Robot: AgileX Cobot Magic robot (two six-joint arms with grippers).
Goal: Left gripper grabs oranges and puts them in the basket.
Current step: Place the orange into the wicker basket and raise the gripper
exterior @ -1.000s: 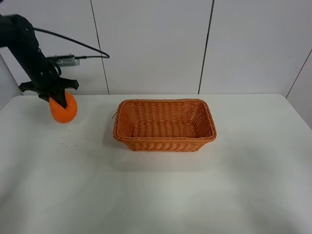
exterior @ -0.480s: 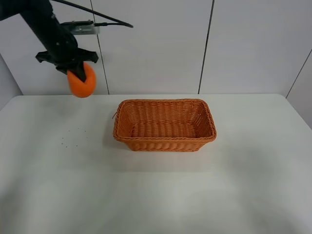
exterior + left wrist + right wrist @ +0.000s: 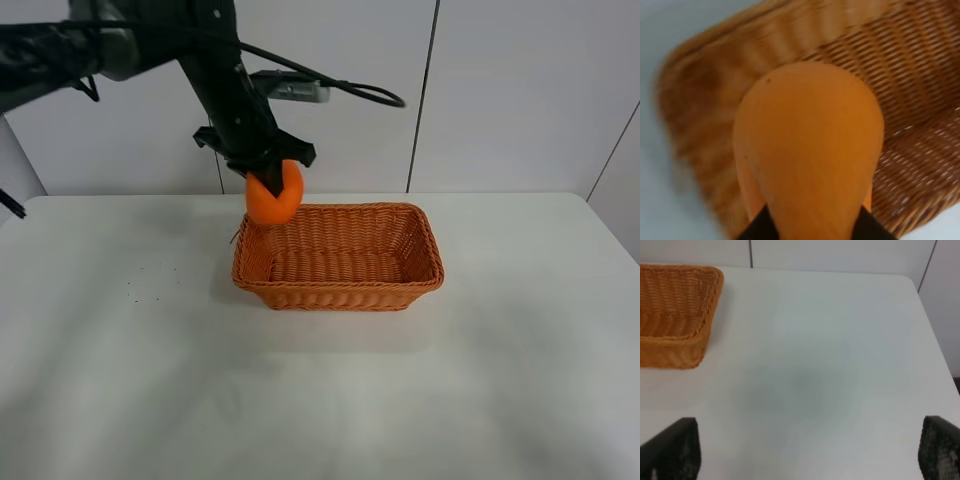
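Note:
I need to keep holding the orange with my left gripper until it is lower, because the orange point(image 3: 272, 198) hangs above the wicker basket's rim at its far corner.
The orange point(image 3: 272, 198) is held in the air by my left gripper point(image 3: 268, 180), which is shut on it, just above the far left corner of the wicker basket point(image 3: 340, 292). In the left wrist view the orange point(image 3: 807, 150) fills the middle, with the basket's woven wall and floor point(image 3: 920, 100) below and beside it. The basket holds nothing. My right gripper point(image 3: 807, 452) is open and empty over bare table, with its two black fingertips point(image 3: 670, 447) far apart; the basket's end point(image 3: 675, 315) shows in its view.
The white table point(image 3: 120, 380) carries the basket near its middle. A few small dark specks point(image 3: 145, 285) lie on the left side. White wall panels stand behind the table. The right arm does not show in the exterior high view.
My left gripper has lifted the orange from the far left of the table, carried it up and to the right, and now holds it over the basket's left end.

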